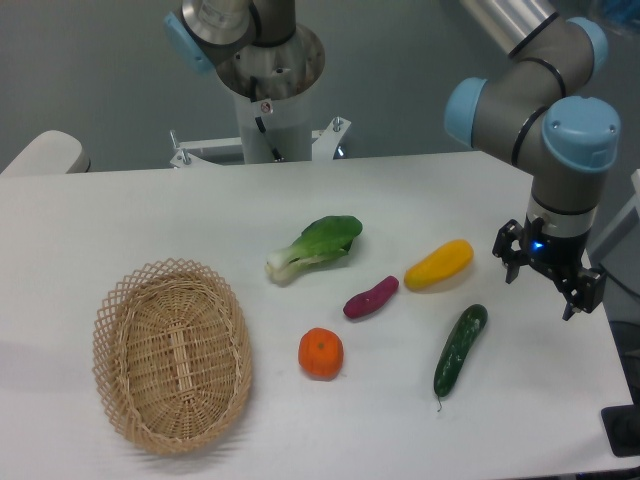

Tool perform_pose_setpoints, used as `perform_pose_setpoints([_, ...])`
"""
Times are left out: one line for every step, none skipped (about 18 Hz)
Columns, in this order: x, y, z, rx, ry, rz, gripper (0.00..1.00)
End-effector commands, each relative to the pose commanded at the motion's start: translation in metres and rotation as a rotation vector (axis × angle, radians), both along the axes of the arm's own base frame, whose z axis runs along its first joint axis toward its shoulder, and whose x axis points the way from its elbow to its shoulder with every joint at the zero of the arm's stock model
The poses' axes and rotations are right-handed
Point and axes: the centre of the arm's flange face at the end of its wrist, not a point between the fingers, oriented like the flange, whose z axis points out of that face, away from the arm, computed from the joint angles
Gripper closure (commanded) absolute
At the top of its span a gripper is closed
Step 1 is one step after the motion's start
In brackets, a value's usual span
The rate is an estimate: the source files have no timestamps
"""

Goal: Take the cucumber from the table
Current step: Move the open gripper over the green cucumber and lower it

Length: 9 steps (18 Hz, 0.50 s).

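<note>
My gripper is to grab the cucumber next around its middle, between the blunt end (pixel 474 320) and the thin stem tip (pixel 439 400), to pick it up from the table.
The cucumber (pixel 460 349) is long, slim and dark green. It lies on the white table (pixel 120 220) at the right front, with its thin stem tip toward the front edge. My gripper (pixel 546 279) hangs at the right, above and to the right of the cucumber's far end, clear of it. Its two black fingers (pixel 510 257) stand apart, with nothing between them.
A yellow squash (pixel 439 264), a purple sweet potato (pixel 371 297), an orange (pixel 321 353) and a bok choy (pixel 315 247) lie left of the cucumber. A wicker basket (pixel 172 353) stands at the front left. The table's right edge is close to my gripper.
</note>
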Motion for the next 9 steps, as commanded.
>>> perform_pose_setpoints([0.0, 0.0, 0.001, 0.002, 0.001, 0.0, 0.0])
perform_pose_setpoints([0.0, 0.0, 0.001, 0.002, 0.001, 0.0, 0.0])
perform_pose_setpoints([0.0, 0.0, 0.001, 0.003, 0.0, 0.003, 0.0])
perform_pose_setpoints([0.001, 0.001, -0.003, 0.003, -0.007, 0.013, 0.0])
perform_pose_setpoints([0.003, 0.005, -0.008, 0.006, -0.016, 0.024, 0.0])
perform_pose_setpoints([0.006, 0.009, -0.009, 0.011, -0.02, 0.037, 0.0])
perform_pose_setpoints([0.007, 0.012, -0.009, 0.014, -0.023, 0.055, 0.0])
perform_pose_setpoints([0.008, 0.014, -0.013, 0.018, -0.031, 0.072, 0.0])
perform_pose_setpoints([0.009, 0.015, -0.014, 0.02, -0.037, 0.09, 0.0])
